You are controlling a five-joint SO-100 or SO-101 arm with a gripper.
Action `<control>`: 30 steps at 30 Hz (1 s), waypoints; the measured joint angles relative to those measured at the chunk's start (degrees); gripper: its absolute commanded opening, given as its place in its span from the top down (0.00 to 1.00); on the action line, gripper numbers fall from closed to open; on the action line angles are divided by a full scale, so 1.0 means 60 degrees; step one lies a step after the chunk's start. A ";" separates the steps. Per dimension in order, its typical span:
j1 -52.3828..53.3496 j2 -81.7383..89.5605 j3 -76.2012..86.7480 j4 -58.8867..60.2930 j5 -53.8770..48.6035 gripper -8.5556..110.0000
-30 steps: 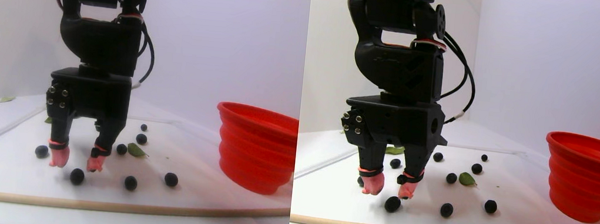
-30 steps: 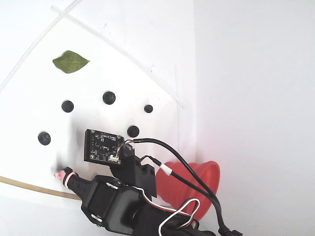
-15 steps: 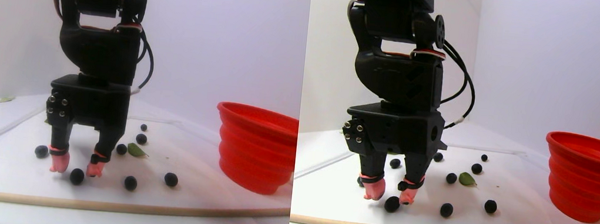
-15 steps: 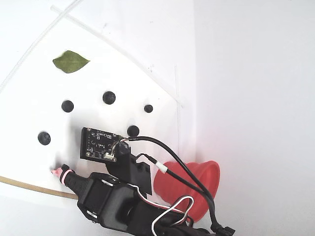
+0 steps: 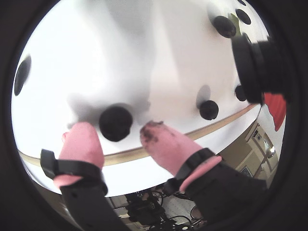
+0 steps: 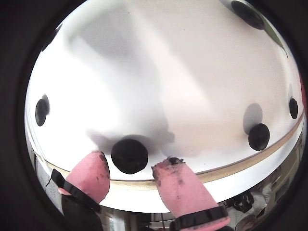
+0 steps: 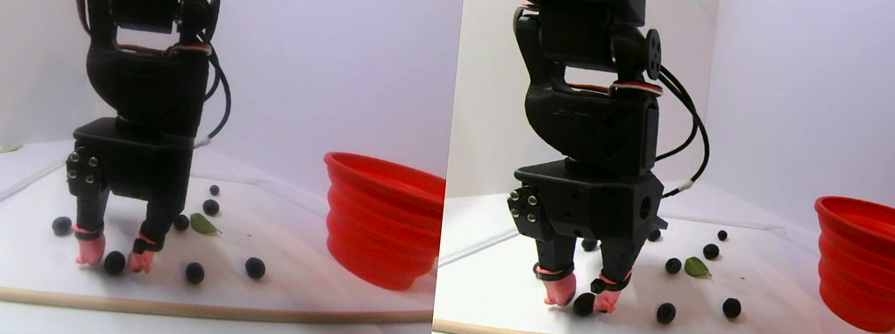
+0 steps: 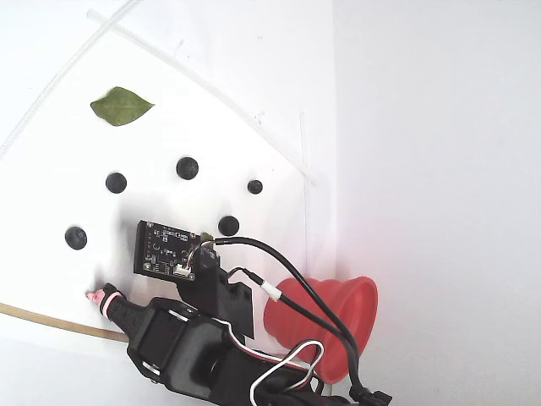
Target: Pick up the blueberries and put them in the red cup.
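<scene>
My gripper grabs the blueberry by its opposite round sides next, to put it in the red cup (image 5: 275, 110).
My gripper (image 5: 118, 127) is open, its pink fingertips (image 5: 82, 139) down on the white sheet on either side of one blueberry (image 5: 115, 122). A small gap shows on each side of the berry. Another wrist view shows the same berry (image 6: 129, 155) between the tips of the gripper (image 6: 134, 160). The stereo pair view shows this berry (image 7: 114, 263) at the gripper (image 7: 113, 258), near the front edge. Several other blueberries (image 8: 187, 167) lie scattered on the sheet. The red cup (image 7: 381, 213) stands upright at the right, apart from the gripper, and also shows in the fixed view (image 8: 338, 321).
A thin wooden strip (image 7: 135, 304) borders the sheet just in front of the gripper. A green leaf (image 7: 204, 224) lies among the berries behind it, and a bigger leaf (image 8: 121, 106) lies at the far side. White walls stand behind.
</scene>
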 measured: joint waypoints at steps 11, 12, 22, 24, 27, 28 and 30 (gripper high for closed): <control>-0.0015 -0.0249 0.0000 -0.0352 0.0103 0.79; -0.0015 -0.0249 0.0000 -0.0352 0.0132 0.79; -0.0146 -0.0264 -0.0015 -0.0410 0.0146 0.80; -0.0146 -0.0264 -0.0015 -0.0513 0.0146 0.80; -0.0146 -0.0264 -0.0015 -0.0601 0.0146 0.81; -0.0146 -0.0264 -0.0015 -0.0601 0.0146 0.81; -0.0146 -0.0264 -0.0015 -0.0601 0.0146 0.82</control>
